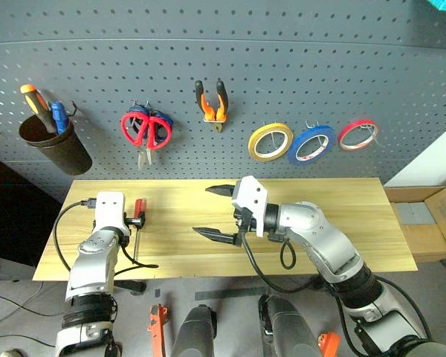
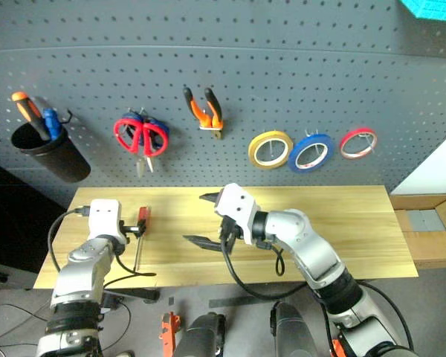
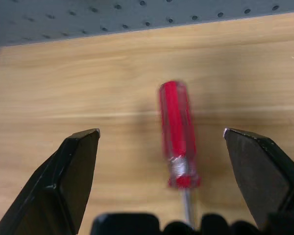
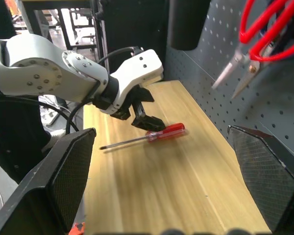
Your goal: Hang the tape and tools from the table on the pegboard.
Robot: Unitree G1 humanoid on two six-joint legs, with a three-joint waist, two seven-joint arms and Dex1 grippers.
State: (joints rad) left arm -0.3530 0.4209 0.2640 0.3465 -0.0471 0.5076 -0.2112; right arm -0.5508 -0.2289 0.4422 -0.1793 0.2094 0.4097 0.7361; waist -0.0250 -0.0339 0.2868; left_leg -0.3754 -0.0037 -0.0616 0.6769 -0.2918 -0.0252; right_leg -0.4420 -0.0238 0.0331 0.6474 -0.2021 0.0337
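Note:
The screwdriver needs to hang on the pegboard. My left gripper will next grab it by the lower part of its red handle point(image 1: 139, 212) point(image 3: 180, 166).
The slim screwdriver point(image 3: 178, 132) with a clear red handle lies on the left part of the wooden table point(image 1: 357, 201). My left gripper point(image 3: 161, 132) is open just above it, one finger on each side of the handle, not closed on it. My right gripper point(image 1: 202, 210) is open and holds nothing; it hovers over the table's middle, pointing toward the left gripper point(image 4: 144, 115). On the dark grey pegboard point(image 1: 282, 59) hang the red-handled scissors point(image 1: 146, 134), the orange-and-black pliers point(image 1: 212, 111) and the blue tape point(image 1: 313, 131).
A black cup point(image 1: 56, 149) on the board's left holds an orange-handled screwdriver and a blue-handled tool. A yellow tape roll point(image 1: 270, 128) and a red tape roll point(image 1: 357, 123) flank the blue one. A black cable point(image 1: 63, 223) loops by my left arm. A cardboard box point(image 1: 431, 216) sits right of the table.

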